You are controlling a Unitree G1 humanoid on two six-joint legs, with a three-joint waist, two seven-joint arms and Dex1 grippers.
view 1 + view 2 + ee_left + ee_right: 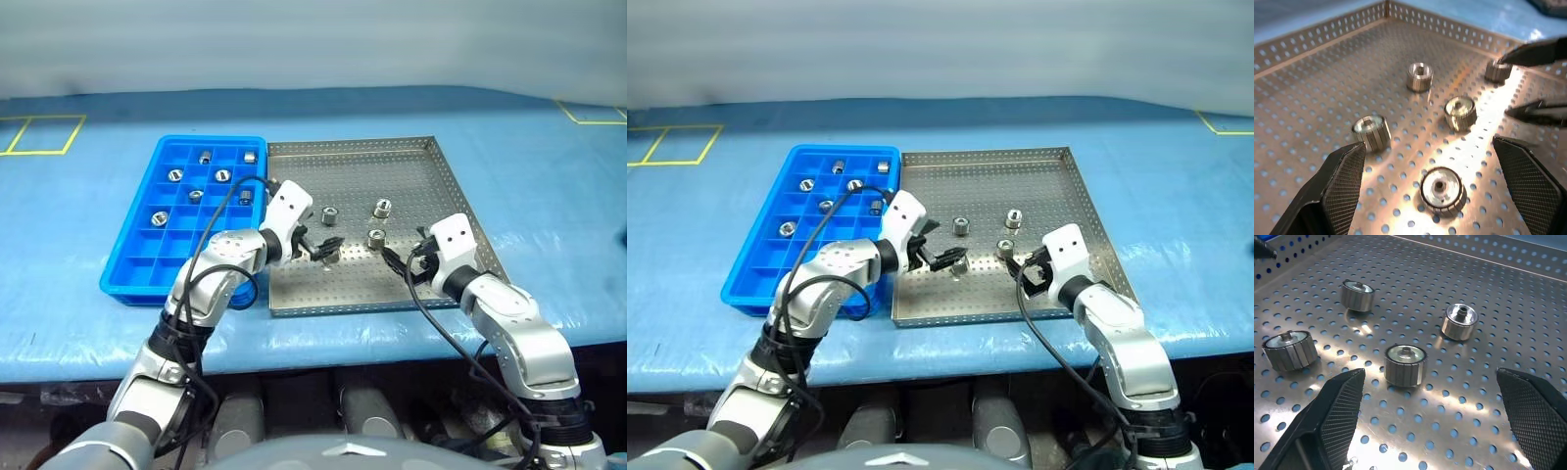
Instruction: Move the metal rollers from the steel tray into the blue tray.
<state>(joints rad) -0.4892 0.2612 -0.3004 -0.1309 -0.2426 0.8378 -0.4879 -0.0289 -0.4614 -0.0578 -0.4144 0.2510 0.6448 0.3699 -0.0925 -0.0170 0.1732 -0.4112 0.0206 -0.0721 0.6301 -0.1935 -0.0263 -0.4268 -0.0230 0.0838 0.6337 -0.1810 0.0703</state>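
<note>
The left gripper isn't ready to close on the metal roller on the perforated bottom of the steel tray: its fingers stop above the roller and would miss it now, so it needs to first lower.
Several metal rollers (330,212) lie loose on the steel tray (431,196), and several more sit in compartments of the blue tray (211,140) to its left. My left gripper (326,248) is open, low over the steel tray near its front left. One roller (1441,191) rests on the perforated floor between its fingers, apart from both. My right gripper (402,257) is open too, at the tray's front right and pointing towards the left one. A roller (1405,364) stands just ahead of its fingers, with nothing held.
Both trays sit side by side on a blue-covered table (549,176) with yellow tape marks (44,135) at its far corners. The steel tray's raised rim (480,230) runs close beside my right gripper. Black cables (211,230) trail along both arms.
</note>
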